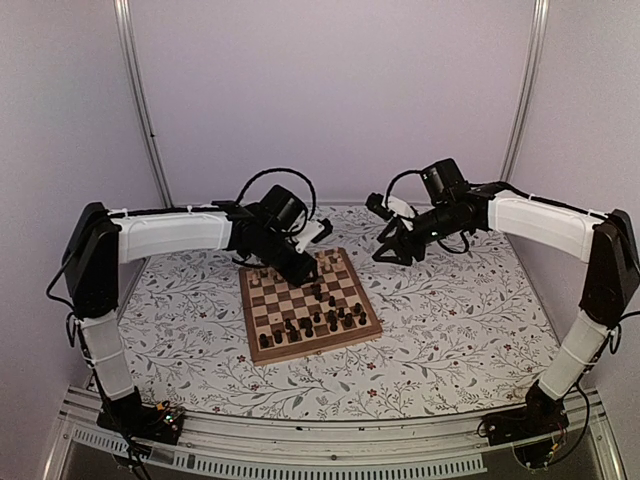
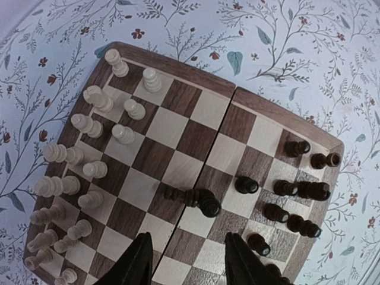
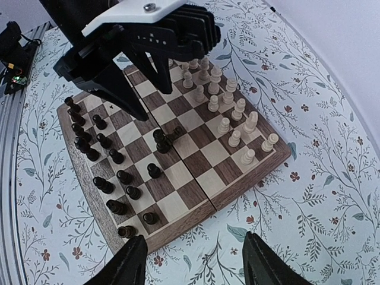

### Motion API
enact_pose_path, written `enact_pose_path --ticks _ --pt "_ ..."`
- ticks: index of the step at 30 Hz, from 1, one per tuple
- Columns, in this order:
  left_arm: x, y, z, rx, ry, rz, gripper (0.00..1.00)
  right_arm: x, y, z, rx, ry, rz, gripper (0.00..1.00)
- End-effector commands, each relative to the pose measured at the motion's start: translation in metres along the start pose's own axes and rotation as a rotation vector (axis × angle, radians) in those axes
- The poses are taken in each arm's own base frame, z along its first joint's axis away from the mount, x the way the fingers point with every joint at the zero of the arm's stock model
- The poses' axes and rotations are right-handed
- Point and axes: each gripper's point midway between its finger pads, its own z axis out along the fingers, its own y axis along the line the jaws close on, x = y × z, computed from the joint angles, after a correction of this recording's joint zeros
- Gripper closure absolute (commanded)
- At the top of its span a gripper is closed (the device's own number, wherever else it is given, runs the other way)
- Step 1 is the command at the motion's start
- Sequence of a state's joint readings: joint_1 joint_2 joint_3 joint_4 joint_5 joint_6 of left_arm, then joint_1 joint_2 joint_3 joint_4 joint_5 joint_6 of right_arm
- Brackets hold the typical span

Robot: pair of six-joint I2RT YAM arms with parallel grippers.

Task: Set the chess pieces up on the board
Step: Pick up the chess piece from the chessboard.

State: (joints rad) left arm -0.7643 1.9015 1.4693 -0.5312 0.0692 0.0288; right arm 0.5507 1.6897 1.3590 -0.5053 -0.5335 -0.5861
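My right gripper grabs the upright dark chess piece beside the toppled one [image 1: 318, 290] [image 3: 165, 142] by its top next, since this leaves its base free to stand on its square.
The board [image 2: 178, 66] lies on the floral cover. Pale chess pieces [image 2: 89, 124] stand in two rows along its left side in the left wrist view. Dark ones [image 2: 297, 190] crowd the right side. One dark piece [image 2: 193, 199] lies toppled across the board's centre seam. My left gripper [image 2: 189, 246] hangs open just above the board, short of the toppled piece, with nothing between its fingers. My right gripper [image 3: 196, 258] is open and empty over the cloth, off the board's edge [image 3: 196, 217]. The toppled piece [image 3: 169, 138] also shows in the right wrist view, under the left gripper [image 3: 153, 101].
The floral table cover [image 1: 460, 330] surrounds the board [image 1: 320, 345] on all sides. Both arms reach in from the near corners, the left gripper [image 1: 305, 275] over the board's far half, the right gripper [image 1: 395, 252] beyond its far right corner. Walls close the back and sides.
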Motion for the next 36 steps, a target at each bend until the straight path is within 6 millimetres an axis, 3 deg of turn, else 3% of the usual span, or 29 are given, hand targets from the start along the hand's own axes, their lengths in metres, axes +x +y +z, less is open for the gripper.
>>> enact_pose_path --ticks 1,5,10,13,17,31,36 --pt "-0.013 0.031 -0.038 -0.061 -0.130 -0.063 0.56 -0.025 0.014 0.024 -0.059 0.006 -0.021 0.45" --pt "-0.016 0.063 -0.068 -0.112 -0.234 -0.134 0.55 -0.035 0.038 0.061 -0.139 0.058 -0.061 0.49" --pt "-0.025 0.082 -0.102 -0.166 -0.334 -0.167 0.52 -0.038 0.057 0.109 -0.202 0.118 -0.078 0.51" --pt "-0.023 0.091 -0.114 -0.233 -0.323 -0.150 0.52 -0.032 0.059 0.133 -0.188 0.160 -0.074 0.50" --pt "-0.026 0.096 -0.130 -0.265 -0.354 -0.154 0.51 -0.030 0.050 0.150 -0.154 0.196 -0.051 0.49" --pt "-0.028 0.092 -0.140 -0.246 -0.375 -0.151 0.50 -0.002 0.032 0.170 -0.063 0.289 0.006 0.54" --pt "-0.026 0.093 -0.135 -0.245 -0.362 -0.153 0.51 0.003 0.037 0.171 -0.088 0.298 0.022 0.67"
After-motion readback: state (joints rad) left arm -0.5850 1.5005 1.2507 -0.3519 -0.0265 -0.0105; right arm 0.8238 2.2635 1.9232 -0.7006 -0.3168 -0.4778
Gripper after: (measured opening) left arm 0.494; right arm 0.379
